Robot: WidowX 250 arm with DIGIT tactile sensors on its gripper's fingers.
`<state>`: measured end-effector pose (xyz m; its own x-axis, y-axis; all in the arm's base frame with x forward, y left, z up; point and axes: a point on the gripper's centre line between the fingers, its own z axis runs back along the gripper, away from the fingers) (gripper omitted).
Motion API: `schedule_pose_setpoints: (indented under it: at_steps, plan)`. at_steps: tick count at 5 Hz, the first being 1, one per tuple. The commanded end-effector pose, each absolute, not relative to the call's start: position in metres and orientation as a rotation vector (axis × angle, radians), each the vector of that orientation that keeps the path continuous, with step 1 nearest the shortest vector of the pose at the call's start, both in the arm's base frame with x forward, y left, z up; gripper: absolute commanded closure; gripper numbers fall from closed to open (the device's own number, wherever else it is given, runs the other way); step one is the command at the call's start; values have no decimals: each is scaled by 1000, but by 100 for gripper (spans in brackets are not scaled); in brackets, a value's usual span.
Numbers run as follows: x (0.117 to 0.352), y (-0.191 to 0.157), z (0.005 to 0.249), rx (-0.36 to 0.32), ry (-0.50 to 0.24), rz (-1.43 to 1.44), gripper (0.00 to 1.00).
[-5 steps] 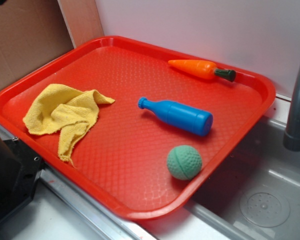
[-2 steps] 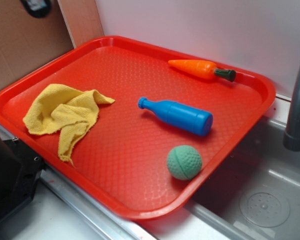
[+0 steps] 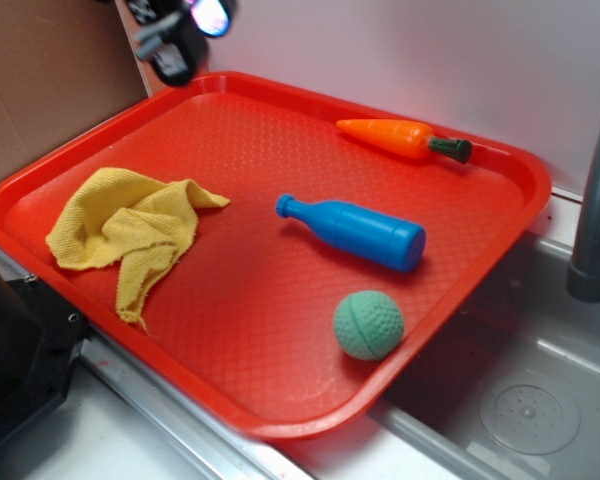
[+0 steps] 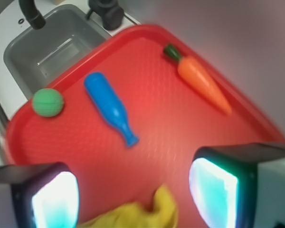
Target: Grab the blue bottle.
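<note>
The blue bottle lies lengthwise, its slim neck [image 3: 300, 209] tapering away from a thick base. My gripper grabs it around its middle next, near the bottle's shoulder [image 3: 340, 222].
The blue bottle [image 3: 355, 231] [image 4: 109, 109] lies on its side in the middle of the red tray [image 3: 130, 105] [image 4: 152, 137], neck pointing to the back left. My gripper [image 3: 180, 35] [image 4: 133, 194] hangs high above the tray's back left corner, far from the bottle. Its two fingers [image 4: 213, 192] stand wide apart with nothing between them. In the wrist view the bottle sits ahead of the jaws, neck toward me.
A yellow cloth [image 3: 128, 235] [image 4: 137, 216] lies crumpled at the tray's left. A green ball [image 3: 368, 325] [image 4: 48, 102] rests near the front right rim, an orange carrot [image 3: 400, 138] [image 4: 199, 80] at the back right. A sink [image 3: 525, 390] and faucet [image 3: 595, 220] flank the right.
My gripper has come into the exterior view from the top left and moved rightward and down toward the tray's back corner. The bottle and the other things have not moved.
</note>
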<state>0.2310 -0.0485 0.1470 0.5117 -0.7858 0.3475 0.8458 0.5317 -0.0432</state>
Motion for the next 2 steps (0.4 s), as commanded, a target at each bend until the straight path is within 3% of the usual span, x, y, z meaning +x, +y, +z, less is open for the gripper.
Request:
schedule_pose_setpoints:
  at_steps: [1,2]
  plan:
    - [247,-91,107,-250,-353,-1285,0]
    - [239,-107,88,-238,-347,-1387,0]
